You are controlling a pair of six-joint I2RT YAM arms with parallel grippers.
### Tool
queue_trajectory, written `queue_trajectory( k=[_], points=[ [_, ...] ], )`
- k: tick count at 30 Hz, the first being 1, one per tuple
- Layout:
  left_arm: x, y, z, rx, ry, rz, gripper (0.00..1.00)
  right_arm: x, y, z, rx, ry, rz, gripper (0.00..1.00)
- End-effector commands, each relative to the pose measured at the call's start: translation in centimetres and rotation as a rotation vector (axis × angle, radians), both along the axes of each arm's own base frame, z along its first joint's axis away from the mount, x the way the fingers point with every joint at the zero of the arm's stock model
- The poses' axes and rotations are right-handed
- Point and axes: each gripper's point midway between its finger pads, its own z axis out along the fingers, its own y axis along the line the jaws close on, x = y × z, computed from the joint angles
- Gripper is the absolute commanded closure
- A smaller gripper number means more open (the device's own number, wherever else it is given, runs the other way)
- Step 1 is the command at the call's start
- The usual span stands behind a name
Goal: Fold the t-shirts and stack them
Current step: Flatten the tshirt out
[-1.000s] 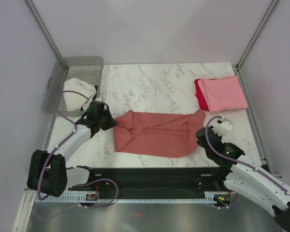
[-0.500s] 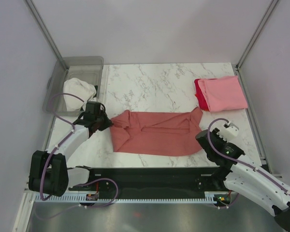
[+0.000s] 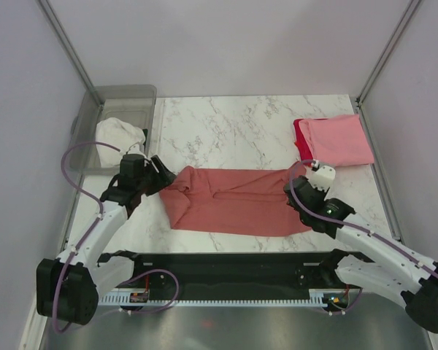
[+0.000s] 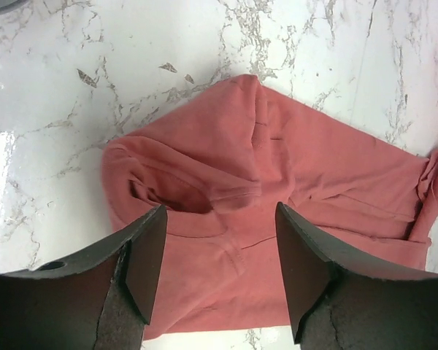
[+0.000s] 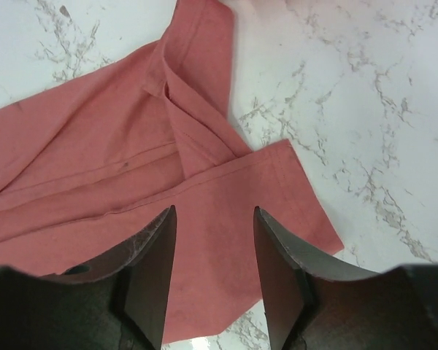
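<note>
The right gripper takes hold of the salmon-red t-shirt by its hem corner (image 5: 290, 154) next, opposite the collar end, to spread the t-shirt for folding.
The dusty salmon-red t-shirt (image 3: 233, 200) lies folded into a long band across the middle of the marble table. My left gripper (image 3: 163, 173) hovers open over its left end; in the left wrist view the gripper (image 4: 220, 262) has nothing between its jaws, and the collar end of the shirt (image 4: 277, 168) lies below them. Over the shirt's right end my right gripper (image 3: 296, 186) is open too, and in the right wrist view it (image 5: 213, 270) stands empty above the hem corner (image 5: 95, 160). A folded light pink t-shirt (image 3: 339, 140) rests on a bright red one (image 3: 300, 142) at the back right.
A grey translucent bin (image 3: 124, 91) at the back left holds a white cloth (image 3: 117, 138). A black rail (image 3: 226, 266) runs along the near edge between the arm bases. Slanted frame posts stand at both back corners.
Both grippers have opened and let go of the salmon-red shirt's ends. The right gripper has swung up and left over the shirt's right end, and the shirt has shifted left.
</note>
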Motion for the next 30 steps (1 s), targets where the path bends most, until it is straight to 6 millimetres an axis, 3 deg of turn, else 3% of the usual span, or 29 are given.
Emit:
queue_trajectory(
  k=[1,6,16,20,30],
  points=[
    [0.0,-1.0,2.1,-0.011,-0.057,-0.057,0.32,2.0,1.2,0.7,-0.033,0.014,0.043,0.45],
    [-0.3,-1.5,1.8,-0.014,-0.043,-0.083,0.31,3.6,-0.6,-2.7,-0.004,0.12,-0.055,0.46],
    [-0.6,-2.1,-0.3,-0.012,0.0,-0.114,0.32,6.1,-4.0,-6.5,0.137,0.194,-0.152,0.47],
    [-0.6,-2.2,-0.2,-0.015,-0.008,-0.119,0.33,5.6,-4.4,-8.4,0.149,0.232,-0.168,0.48],
    [-0.5,-2.2,-0.2,-0.014,-0.006,-0.119,0.35,4.4,-4.5,-10.6,0.163,0.269,-0.195,0.53]
  ],
)
